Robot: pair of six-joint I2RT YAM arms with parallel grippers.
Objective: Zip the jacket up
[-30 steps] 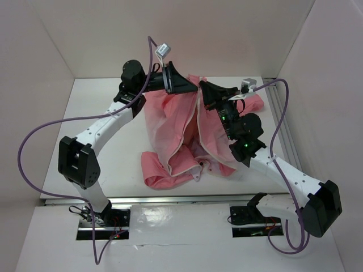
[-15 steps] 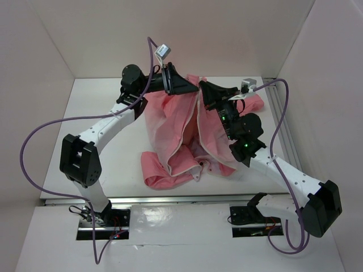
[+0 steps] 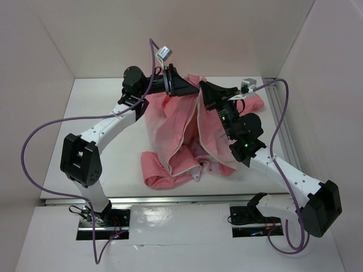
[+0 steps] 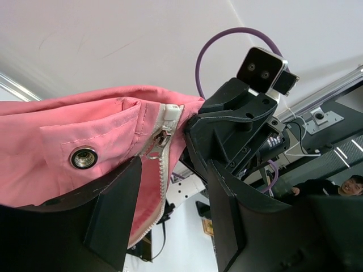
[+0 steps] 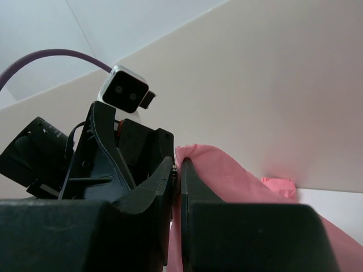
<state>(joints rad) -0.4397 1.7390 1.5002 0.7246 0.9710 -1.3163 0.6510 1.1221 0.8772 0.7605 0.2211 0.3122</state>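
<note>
My left fingers, open near the pull tab of the jacket's zipper, should line up with it next and then close to catch it.
The salmon-pink jacket [image 3: 170,124] hangs open from its raised top edge, with its lower part bunched on the table. My right gripper [image 3: 203,85] is shut on the jacket's top edge, and in the right wrist view [image 5: 177,164] pink fabric [image 5: 227,175] is pinched between the fingers. My left gripper [image 3: 191,89] faces it, close by. In the left wrist view the left gripper [image 4: 173,170] has its jaws wide apart. The jacket edge [image 4: 68,124], with white zipper teeth, a metal slider [image 4: 160,137] and a snap [image 4: 83,157], is just beyond its fingertips [image 4: 113,215].
The white table [image 3: 102,113] has white walls at the back and both sides. A metal rail [image 3: 278,113] runs along the right edge. Purple cables loop from both arms. One sleeve [image 3: 255,102] lies at the back right.
My left arm has shifted slightly to the right, towards the right gripper. The jacket and the right arm have not visibly moved.
</note>
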